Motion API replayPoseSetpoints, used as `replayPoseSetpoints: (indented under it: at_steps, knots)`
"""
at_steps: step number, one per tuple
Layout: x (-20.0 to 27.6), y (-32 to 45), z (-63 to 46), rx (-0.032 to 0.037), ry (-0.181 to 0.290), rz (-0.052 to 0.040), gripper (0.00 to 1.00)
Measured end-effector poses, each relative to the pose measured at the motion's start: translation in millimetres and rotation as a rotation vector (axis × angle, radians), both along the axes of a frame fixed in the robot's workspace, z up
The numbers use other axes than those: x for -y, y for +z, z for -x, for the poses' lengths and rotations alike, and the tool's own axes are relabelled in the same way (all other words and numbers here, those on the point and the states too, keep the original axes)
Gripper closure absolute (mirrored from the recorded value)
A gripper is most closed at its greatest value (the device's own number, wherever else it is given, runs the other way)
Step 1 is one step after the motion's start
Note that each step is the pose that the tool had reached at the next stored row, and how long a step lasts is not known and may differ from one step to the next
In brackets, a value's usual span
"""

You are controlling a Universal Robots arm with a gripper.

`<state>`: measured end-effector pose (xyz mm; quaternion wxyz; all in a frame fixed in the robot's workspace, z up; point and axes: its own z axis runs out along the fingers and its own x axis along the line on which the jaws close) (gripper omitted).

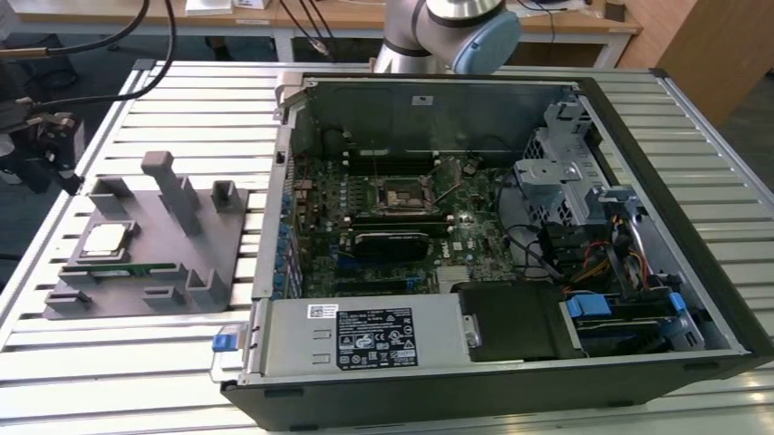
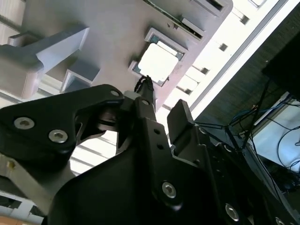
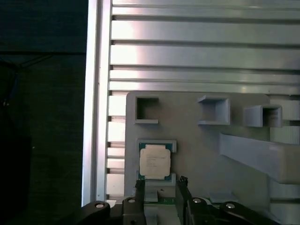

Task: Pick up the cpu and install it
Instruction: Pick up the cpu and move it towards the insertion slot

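Observation:
My gripper will next grab the cpu by its bare side edges, between the grey fixture sides that hug its ends, to install the cpu (image 1: 103,240).
The cpu (image 1: 103,240) is a small square chip with a shiny silver top. It lies flat in a recess of the grey fixture plate (image 1: 145,254), at the exterior view's left. Both wrist views show the cpu (image 3: 154,161) (image 2: 158,62) a little way beyond my gripper (image 3: 161,187) (image 2: 161,105). The gripper is open, its black fingers (image 3: 140,187) apart with nothing between them, hovering short of the chip without touching it. The black-framed square socket (image 1: 400,193) sits in the middle of the motherboard inside the open computer case (image 1: 677,181).
A green memory stick (image 1: 121,269) lies in the fixture just beside the cpu. Grey posts (image 1: 169,186) and small pockets (image 3: 146,110) rise from the plate. The slatted metal table (image 1: 109,344) ends close to the fixture's outer side. Dark arm hardware with cables (image 1: 43,136) hangs there.

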<state>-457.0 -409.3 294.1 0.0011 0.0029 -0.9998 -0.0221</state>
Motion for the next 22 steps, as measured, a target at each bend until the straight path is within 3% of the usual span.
replayPoseSetpoints:
  at_steps: [7,22]
  knots:
    - [0.0,-12.7,0.0,0.0001,-0.001,0.0010,0.36]
    - [0.0,-40.1,1.0,0.0001,-0.002,0.0005,0.36]
